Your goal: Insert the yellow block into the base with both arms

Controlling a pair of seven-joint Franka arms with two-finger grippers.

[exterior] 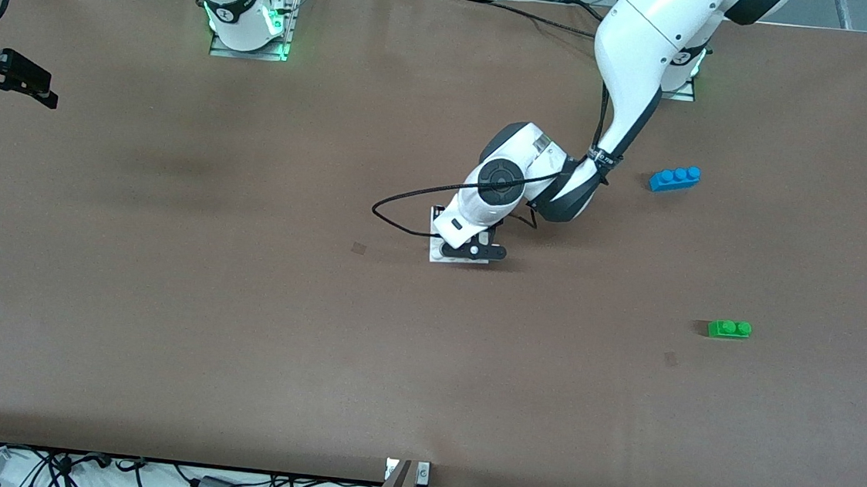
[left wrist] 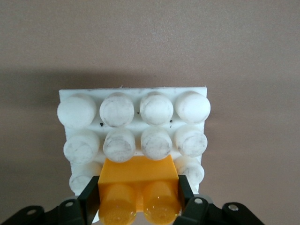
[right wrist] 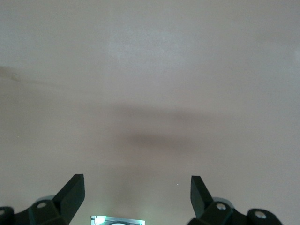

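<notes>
The yellow block (left wrist: 138, 176) sits among the white base's studs in the left wrist view, so it is now time for my left gripper to open.
My left gripper (exterior: 471, 251) is down at the middle of the table, over the white studded base (exterior: 434, 254), which its hand mostly hides in the front view. In the left wrist view the left gripper (left wrist: 138, 190) is shut on the yellow block (left wrist: 138, 176), one black finger (left wrist: 90, 199) on each side. The block sits on the edge rows of the base (left wrist: 131, 92), touching its studs. I cannot tell whether it is pressed in. My right gripper (exterior: 41, 91) waits high over the right arm's end of the table. It (right wrist: 136, 182) is open and empty over bare table.
A blue three-stud brick (exterior: 675, 177) lies toward the left arm's end, beside the left arm's elbow. A green two-stud brick (exterior: 729, 329) lies nearer the front camera at that same end. A black cable loop (exterior: 397, 213) hangs off the left wrist beside the base.
</notes>
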